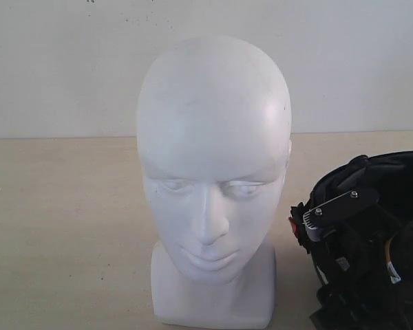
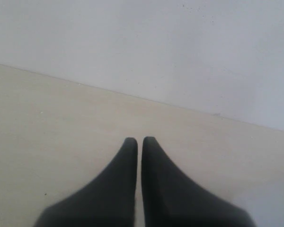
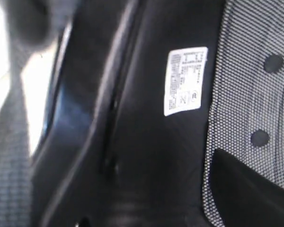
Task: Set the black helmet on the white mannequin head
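The helmet's inside [image 3: 151,142] fills the space at the fingers in the right wrist view, so the robot's right gripper needs to close. Closing now would hold the helmet.
The white mannequin head [image 1: 213,172] stands upright in the middle of the table, bald and bare, facing the exterior camera. To its right, at the frame's edge, lies the black helmet [image 1: 375,234], with a red buckle piece [image 1: 294,227] and a silver bracket [image 1: 337,205] on its near side. The right wrist view is filled by the helmet's inside [image 3: 142,151]: black wall, a white label [image 3: 185,80] and mesh lining [image 3: 255,94]. My right gripper's fingers cannot be told apart from this dark interior. My left gripper [image 2: 139,140] is shut and empty over bare table.
A pale wooden tabletop [image 1: 62,227] runs back to a plain white wall [image 1: 55,62]. The left gripper's view shows the same table and wall and part of the white mannequin head at the lower right.
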